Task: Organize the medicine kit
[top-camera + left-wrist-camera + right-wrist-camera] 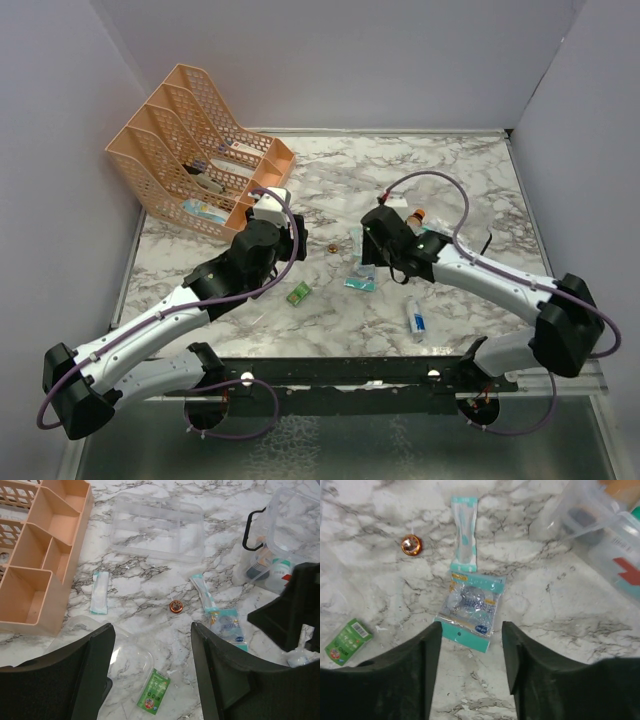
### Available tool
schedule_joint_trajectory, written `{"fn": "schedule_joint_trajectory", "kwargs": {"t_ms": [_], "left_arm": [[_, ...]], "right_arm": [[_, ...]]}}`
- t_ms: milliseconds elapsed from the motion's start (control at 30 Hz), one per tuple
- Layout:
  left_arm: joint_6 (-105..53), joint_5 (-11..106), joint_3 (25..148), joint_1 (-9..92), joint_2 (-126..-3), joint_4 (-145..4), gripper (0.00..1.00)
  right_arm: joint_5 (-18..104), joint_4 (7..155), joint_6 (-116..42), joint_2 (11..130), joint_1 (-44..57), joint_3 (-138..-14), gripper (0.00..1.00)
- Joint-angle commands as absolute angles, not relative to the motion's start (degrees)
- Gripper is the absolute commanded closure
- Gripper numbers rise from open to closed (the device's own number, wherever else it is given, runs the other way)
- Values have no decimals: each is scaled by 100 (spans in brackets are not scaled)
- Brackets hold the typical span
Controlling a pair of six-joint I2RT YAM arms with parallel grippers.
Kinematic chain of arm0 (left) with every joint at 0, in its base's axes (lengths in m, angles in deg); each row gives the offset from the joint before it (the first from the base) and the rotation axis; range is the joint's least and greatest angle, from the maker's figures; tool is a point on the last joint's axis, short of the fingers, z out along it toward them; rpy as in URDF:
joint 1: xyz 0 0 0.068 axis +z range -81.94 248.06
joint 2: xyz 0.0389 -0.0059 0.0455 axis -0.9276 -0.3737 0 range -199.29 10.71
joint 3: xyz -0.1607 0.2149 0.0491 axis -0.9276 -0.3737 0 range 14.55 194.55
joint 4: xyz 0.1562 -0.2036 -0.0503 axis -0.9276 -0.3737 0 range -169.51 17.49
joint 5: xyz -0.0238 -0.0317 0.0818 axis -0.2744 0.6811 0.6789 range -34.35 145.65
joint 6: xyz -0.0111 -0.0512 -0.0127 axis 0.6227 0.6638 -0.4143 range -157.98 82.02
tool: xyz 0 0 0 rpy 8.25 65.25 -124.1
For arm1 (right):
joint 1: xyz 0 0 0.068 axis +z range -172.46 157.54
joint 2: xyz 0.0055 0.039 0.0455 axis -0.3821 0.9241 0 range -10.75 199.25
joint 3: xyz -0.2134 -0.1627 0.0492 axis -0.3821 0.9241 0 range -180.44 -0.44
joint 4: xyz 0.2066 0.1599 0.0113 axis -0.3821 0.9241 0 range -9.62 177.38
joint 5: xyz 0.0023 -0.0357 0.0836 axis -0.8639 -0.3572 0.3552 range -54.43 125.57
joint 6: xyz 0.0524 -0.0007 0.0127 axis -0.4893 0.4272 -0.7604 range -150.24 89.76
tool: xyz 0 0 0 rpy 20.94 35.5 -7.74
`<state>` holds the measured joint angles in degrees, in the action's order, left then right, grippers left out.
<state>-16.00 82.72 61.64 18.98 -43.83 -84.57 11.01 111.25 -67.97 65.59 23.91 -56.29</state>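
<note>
The robot needs to grab the clear plastic packet next with its right gripper, by its clear middle [364,271] [471,604], so both teal ends stay free to settle inside the medicine kit.
The medicine kit [287,535] is a clear box with a black handle, standing open at the right with bottles inside. Its red cross [626,572] shows in the right wrist view. My left gripper [152,627] hangs open above the table, with a green sachet [154,698] and a clear lid [122,655] below it. My right gripper [471,626] is open too. A teal-edged packet [472,607] lies flat on the marble, its near end just between the fingertips. A long teal swab packet [463,530] and a small orange round item [411,545] lie beyond it.
A peach mesh file rack [190,150] stands at the back left. An empty clear divider tray [157,527] lies behind the loose items, with a white gauze packet [99,592] near the rack. A white and blue tube [417,322] lies at the front right.
</note>
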Motion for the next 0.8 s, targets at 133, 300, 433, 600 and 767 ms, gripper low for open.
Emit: {"fn": "schedule_joint_trajectory", "kwargs": {"t_ms": [133, 300, 433, 600, 767], "left_arm": [[-1558, 8343, 6134, 1931, -4250, -8373, 34], [-1541, 8327, 6140, 1933, -4243, -8381, 34], [-1544, 8336, 6149, 1935, -4237, -8397, 34], [-1546, 8361, 6133, 1936, -4206, -8393, 34], [-1548, 8360, 6140, 1930, -4226, -8385, 34]], "right_arm": [[1708, 11229, -7836, 7656, 2158, -5686, 48], [1751, 10942, -7928, 8025, 2007, -5644, 56], [1732, 10846, -8004, 8326, 1862, -5734, 61], [1791, 10842, -7917, 8691, 1785, -5862, 62], [1986, 10781, -7813, 8929, 1741, -5835, 66]]}}
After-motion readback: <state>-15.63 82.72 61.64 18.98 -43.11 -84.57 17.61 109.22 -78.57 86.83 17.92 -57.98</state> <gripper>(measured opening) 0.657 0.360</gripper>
